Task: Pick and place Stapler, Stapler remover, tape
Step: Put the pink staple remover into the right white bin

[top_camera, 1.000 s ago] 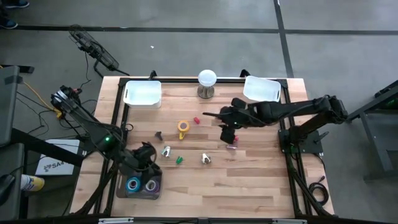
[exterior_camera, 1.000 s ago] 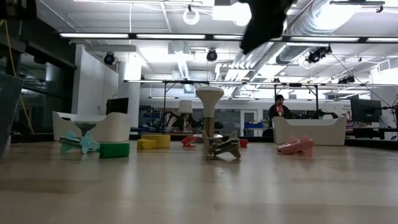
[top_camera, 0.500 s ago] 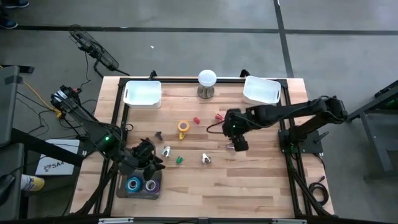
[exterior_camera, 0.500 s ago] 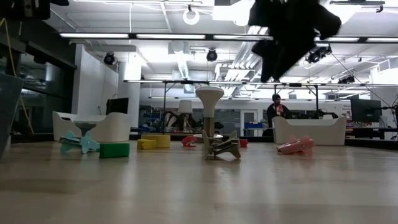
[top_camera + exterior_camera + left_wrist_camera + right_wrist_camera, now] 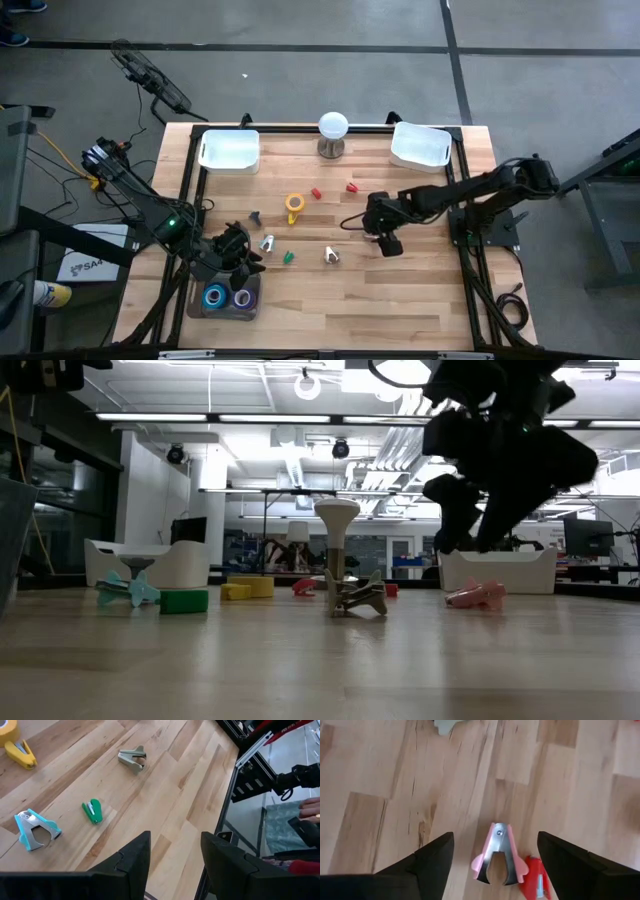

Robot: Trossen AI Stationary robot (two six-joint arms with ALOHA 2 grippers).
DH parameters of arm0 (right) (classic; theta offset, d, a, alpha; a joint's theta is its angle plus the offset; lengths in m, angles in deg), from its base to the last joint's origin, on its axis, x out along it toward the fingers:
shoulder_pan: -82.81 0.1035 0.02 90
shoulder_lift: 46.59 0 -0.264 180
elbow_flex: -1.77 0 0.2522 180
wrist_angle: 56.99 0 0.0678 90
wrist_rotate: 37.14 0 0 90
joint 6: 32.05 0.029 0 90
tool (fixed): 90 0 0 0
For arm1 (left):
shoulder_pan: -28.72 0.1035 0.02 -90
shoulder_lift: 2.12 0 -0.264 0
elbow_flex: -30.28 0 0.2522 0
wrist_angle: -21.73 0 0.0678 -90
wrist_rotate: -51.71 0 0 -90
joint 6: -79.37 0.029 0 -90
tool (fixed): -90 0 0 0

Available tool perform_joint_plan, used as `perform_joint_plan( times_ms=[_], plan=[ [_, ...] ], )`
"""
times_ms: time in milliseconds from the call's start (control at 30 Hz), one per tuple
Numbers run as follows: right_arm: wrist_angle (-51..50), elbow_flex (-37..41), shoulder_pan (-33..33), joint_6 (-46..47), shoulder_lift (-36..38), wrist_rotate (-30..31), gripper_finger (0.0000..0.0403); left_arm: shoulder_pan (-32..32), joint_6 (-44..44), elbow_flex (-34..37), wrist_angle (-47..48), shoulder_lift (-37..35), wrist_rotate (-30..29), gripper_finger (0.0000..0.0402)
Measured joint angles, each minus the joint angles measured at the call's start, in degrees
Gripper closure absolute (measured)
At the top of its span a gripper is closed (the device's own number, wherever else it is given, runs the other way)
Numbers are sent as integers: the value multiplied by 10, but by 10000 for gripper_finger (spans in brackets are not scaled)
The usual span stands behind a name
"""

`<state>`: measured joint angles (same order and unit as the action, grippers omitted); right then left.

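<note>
My right gripper grabs the pink staple remover by its pink side grips next, to carry it into the white bin.
My right gripper (image 5: 495, 840) is open and points down at a pink staple remover (image 5: 498, 855), one finger on either side, not touching it. The remover lies flat on the table beside a small red stapler (image 5: 536, 881). In the low view my right gripper (image 5: 468, 545) hangs just above the pink remover (image 5: 475, 594). My left gripper (image 5: 238, 258) stands open and empty at the near left, above the far edge of a dark tray (image 5: 197, 308). The tray holds a blue tape roll (image 5: 215, 296) and a purple tape roll (image 5: 242, 297).
On the table lie a teal remover (image 5: 267, 242), a green stapler (image 5: 288, 257), a beige remover (image 5: 331, 256), a yellow-orange tape roll (image 5: 294, 204) and two small red pieces (image 5: 317, 193). Two white bins (image 5: 229, 150) (image 5: 420, 145) and a white-topped stand (image 5: 333, 130) stand along the far edge.
My right gripper has come down and toward the table's near edge, rolling as it went, and now hangs low over the pink staple remover. The left arm has stayed in place.
</note>
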<state>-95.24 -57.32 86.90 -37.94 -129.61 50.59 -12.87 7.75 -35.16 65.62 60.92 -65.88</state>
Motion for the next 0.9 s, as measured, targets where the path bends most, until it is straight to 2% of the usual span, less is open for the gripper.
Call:
perform_joint_plan(
  times_ms=[267,467,667,900],
  plan=[
    [78,61,5,0,0,1,128,0,0,0,0,0,0,231],
    [117,75,4,-2,-18,2,136,0,0,0,0,0,-1,231],
    [129,76,4,13,-62,9,137,0,-2,0,0,0,-1,231],
    [109,75,6,36,-64,18,140,0,-6,0,-1,0,2,231]
  ],
)
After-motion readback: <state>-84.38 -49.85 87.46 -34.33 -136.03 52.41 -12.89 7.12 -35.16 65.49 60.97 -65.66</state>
